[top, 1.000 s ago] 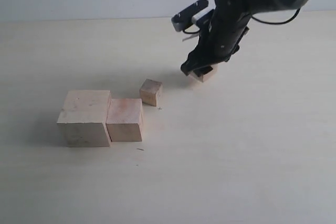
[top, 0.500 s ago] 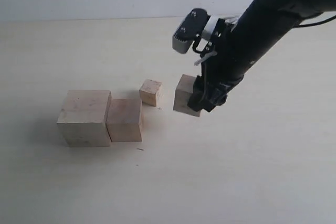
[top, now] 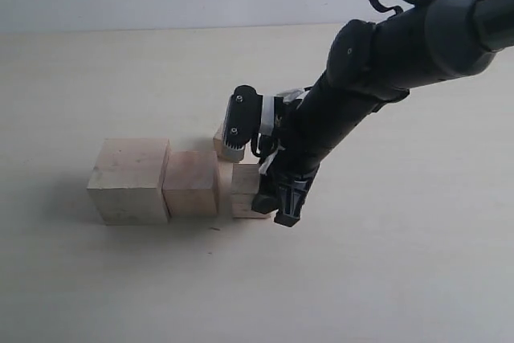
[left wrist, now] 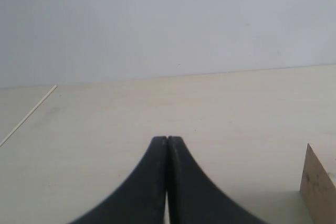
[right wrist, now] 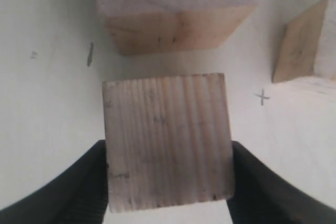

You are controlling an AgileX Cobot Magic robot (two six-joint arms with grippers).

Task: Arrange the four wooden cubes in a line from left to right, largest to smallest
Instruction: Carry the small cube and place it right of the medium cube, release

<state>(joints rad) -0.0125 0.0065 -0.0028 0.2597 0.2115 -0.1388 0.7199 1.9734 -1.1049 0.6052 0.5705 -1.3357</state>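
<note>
My right gripper should keep holding the third cube (top: pixel 247 194) until I slide it toward the second cube (top: pixel 191 182), because there is a gap between the cubes.
The largest cube (top: pixel 128 181) and the second cube (top: pixel 191 182) stand touching in a row at the left. My right gripper (top: pixel 267 198) is shut on the third cube (top: pixel 244 190), holding it at table level just right of the second cube with a narrow gap. In the right wrist view the third cube (right wrist: pixel 168 140) sits between the black fingers (right wrist: pixel 86 187), facing the second cube (right wrist: pixel 176 9). The smallest cube (top: pixel 220 140) lies behind the row, half hidden by the wrist camera; it also shows as the smallest cube (right wrist: pixel 304 51). My left gripper (left wrist: pixel 167 140) is shut and empty.
The pale table (top: pixel 385 279) stretches wide around the cubes. A slice of a wooden cube (left wrist: pixel 317 190) shows at the edge of the left wrist view. A small pencilled cross (right wrist: pixel 261 97) marks the table near the smallest cube.
My right gripper lifted the third cube from the back right, carried it left and forward, and lowered it beside the second cube. The other cubes have not moved.
</note>
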